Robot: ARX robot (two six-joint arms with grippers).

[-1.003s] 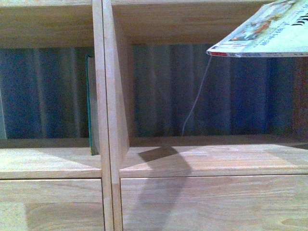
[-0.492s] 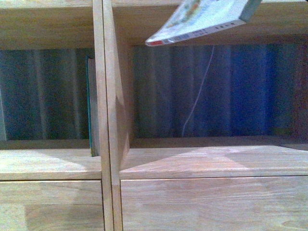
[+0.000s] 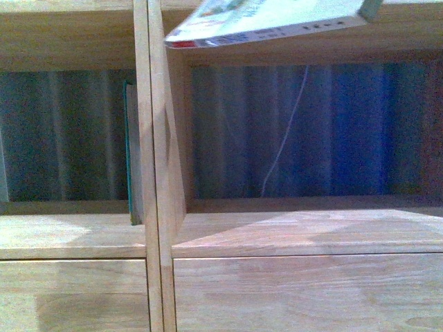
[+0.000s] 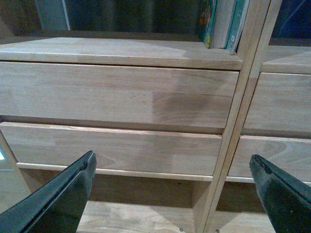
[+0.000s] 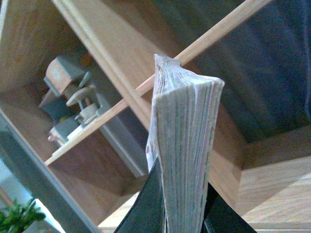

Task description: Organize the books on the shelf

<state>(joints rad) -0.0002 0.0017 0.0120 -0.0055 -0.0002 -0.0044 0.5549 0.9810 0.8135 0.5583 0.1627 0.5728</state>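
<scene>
The white paperback (image 3: 270, 21) has to stand among the books on the shelf, so the left gripper should next pick it up by its spine.
The white paperback (image 3: 270, 21) with a colourful cover hangs nearly flat at the top of the front view, before the right column of the light-wood shelf (image 3: 154, 173). My right gripper (image 5: 181, 213) is shut on it; the right wrist view shows its page edge (image 5: 182, 145) between the dark fingers. The dark teal book (image 3: 129, 152) stands upright in the left column, against the divider. It also shows in the left wrist view (image 4: 235, 24), beside other books. My left gripper (image 4: 172, 191) is open and empty, low before the drawer fronts (image 4: 116, 94).
A thin white cord (image 3: 284, 138) hangs behind the right compartment, before a dark blue curtain. The right shelf board (image 3: 304, 232) is bare. In the right wrist view a small grey and wooden model (image 5: 68, 104) stands in another compartment, and green leaves (image 5: 17, 216) show at the corner.
The paperback has moved left and up across the top of the front view, from the upper right corner to over the divider. Its shadow has left the right shelf board.
</scene>
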